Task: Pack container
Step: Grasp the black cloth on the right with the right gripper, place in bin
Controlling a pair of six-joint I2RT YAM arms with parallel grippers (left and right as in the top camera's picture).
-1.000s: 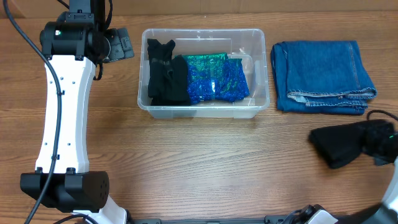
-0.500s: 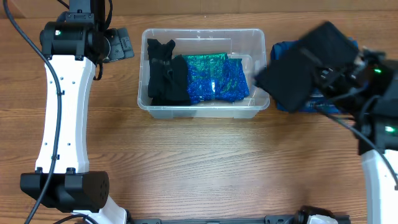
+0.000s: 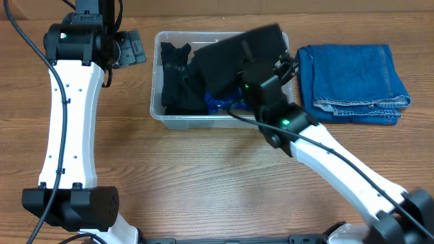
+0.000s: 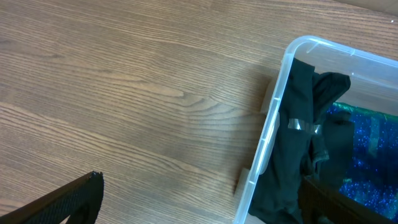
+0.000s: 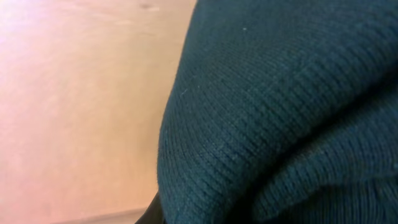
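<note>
The garment (image 3: 268,28) is still held up above the container (image 3: 222,32), so my right gripper next needs to lower the dark knit garment about 8 cm and move it about 3 cm outward into the container before releasing it.
The clear plastic container (image 3: 196,120) stands at the back middle of the table. It holds a black garment (image 3: 175,81) on the left and a blue sparkly fabric (image 3: 218,103), mostly covered. My right gripper (image 3: 258,76) holds a dark knit garment (image 3: 237,51) over the container's right half; its fingers are hidden by the cloth, which covers the right part of the right wrist view (image 5: 280,112). My left gripper (image 4: 199,214) is open and empty just left of the container, whose rim (image 4: 273,124) and black garment (image 4: 298,162) show in the left wrist view.
A folded pair of blue jeans (image 3: 352,81) lies right of the container. The left arm (image 3: 68,122) runs along the table's left side. The right arm (image 3: 339,163) crosses from the front right corner to the container.
My right arm has swung from the table's right edge, past the jeans, to above the container, carrying the dark knit garment. The left arm has not moved.
</note>
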